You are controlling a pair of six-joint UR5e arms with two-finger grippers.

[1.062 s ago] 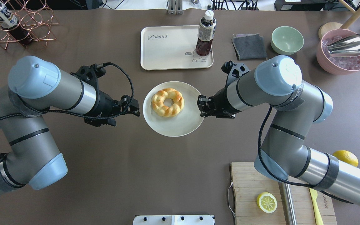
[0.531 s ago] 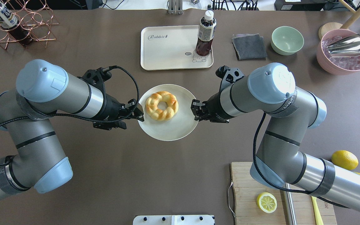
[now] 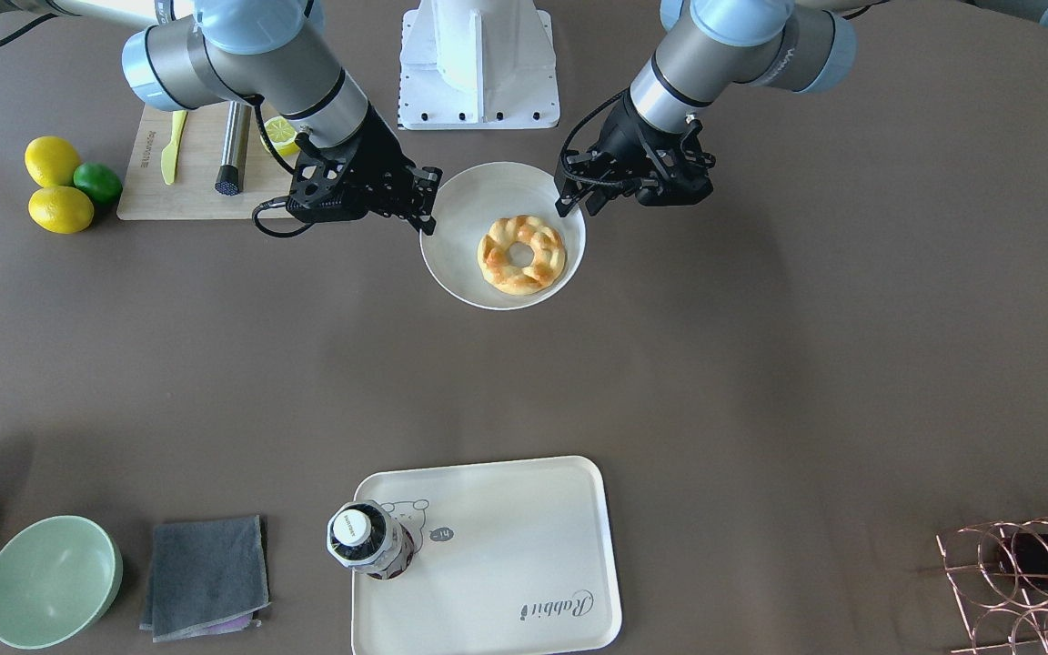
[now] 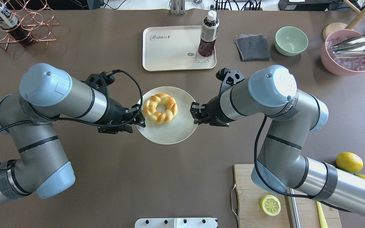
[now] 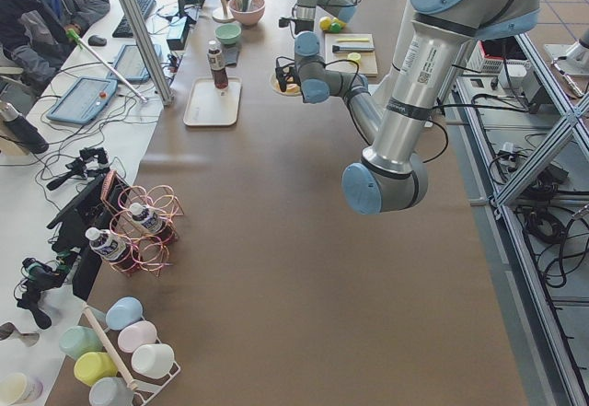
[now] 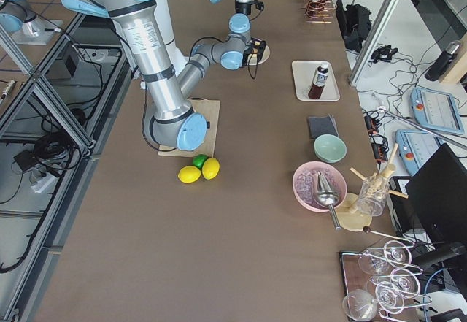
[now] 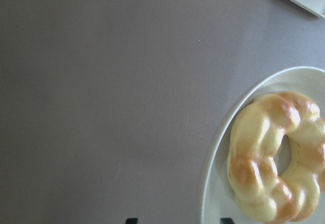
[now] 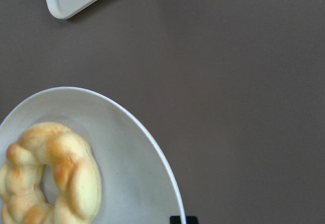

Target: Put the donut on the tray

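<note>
My left gripper is to take the plate by its rim (image 3: 581,226) next, so that the donut (image 3: 520,255) stays untouched while the plate goes to the tray.
The donut (image 4: 159,108), a golden braided ring, lies on a round white plate (image 4: 169,133) at mid-table, toward the plate's left side. It also shows in the front view (image 3: 521,254) and both wrist views (image 7: 274,158) (image 8: 56,173). My right gripper (image 4: 194,113) (image 8: 184,219) is shut on the plate's right rim. My left gripper (image 4: 139,117) (image 7: 179,220) is open, its fingers astride the plate's left rim. The cream tray (image 4: 169,47) with "Rabbit" lettering lies beyond the plate, and a bottle (image 4: 208,33) stands on its right corner.
A grey cloth (image 4: 252,47), a green bowl (image 4: 291,40) and a pink bowl of ice with a scoop (image 4: 348,52) lie at the far right. A cutting board with a lemon half (image 4: 270,205) is near right. A copper rack (image 4: 21,25) is far left.
The right gripper has moved left, carrying the plate and donut with it. The left gripper has moved right, so the plate's left rim now sits between its fingers.
</note>
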